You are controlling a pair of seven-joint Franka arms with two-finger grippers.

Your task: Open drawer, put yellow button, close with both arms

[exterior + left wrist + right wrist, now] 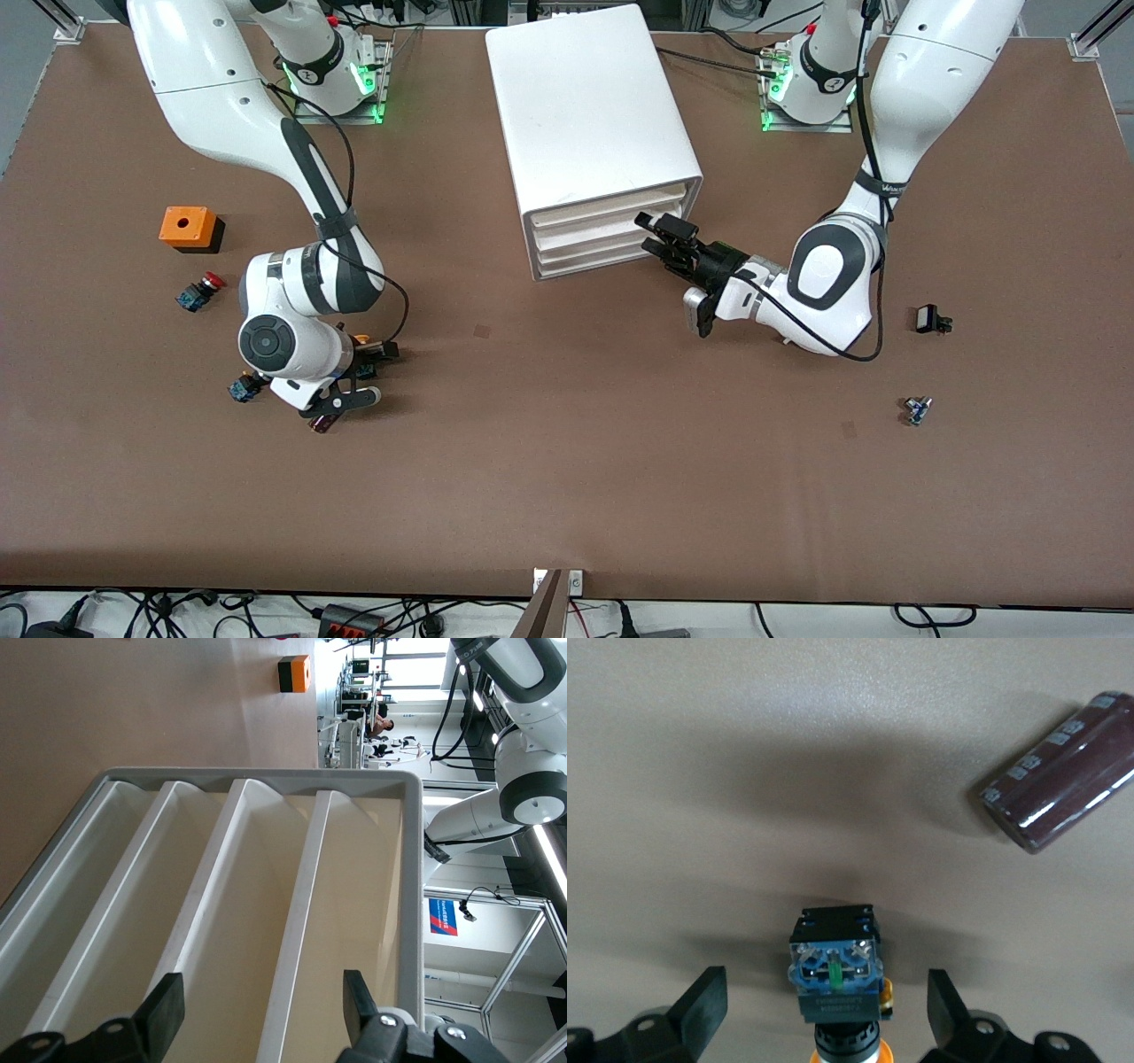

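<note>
My right gripper next needs to grip the yellow button by its blue contact-block base (836, 970), to put the button in the drawer.
The white cabinet (585, 106) stands at the middle of the table, its four drawer fronts facing the front camera. The top drawer (611, 206) looks shut, flush with the others. My left gripper (656, 236) is open at the drawer fronts. In the left wrist view its fingers (164, 1010) straddle the ledge beside the top drawer (359, 895) without touching it. My right gripper (824, 1010) is open and low over the table, around the yellow button (834, 979), which lies on its side, blue base away from the hand. In the front view the right gripper (372, 363) hides most of the button (361, 339).
A brown cylinder (1059, 784) lies close to the right gripper and shows in the front view (322, 424). A red-capped button (199, 291), an orange box (188, 226) and another blue-based button (241, 388) sit nearby. Small parts (930, 319) (917, 409) lie at the left arm's end.
</note>
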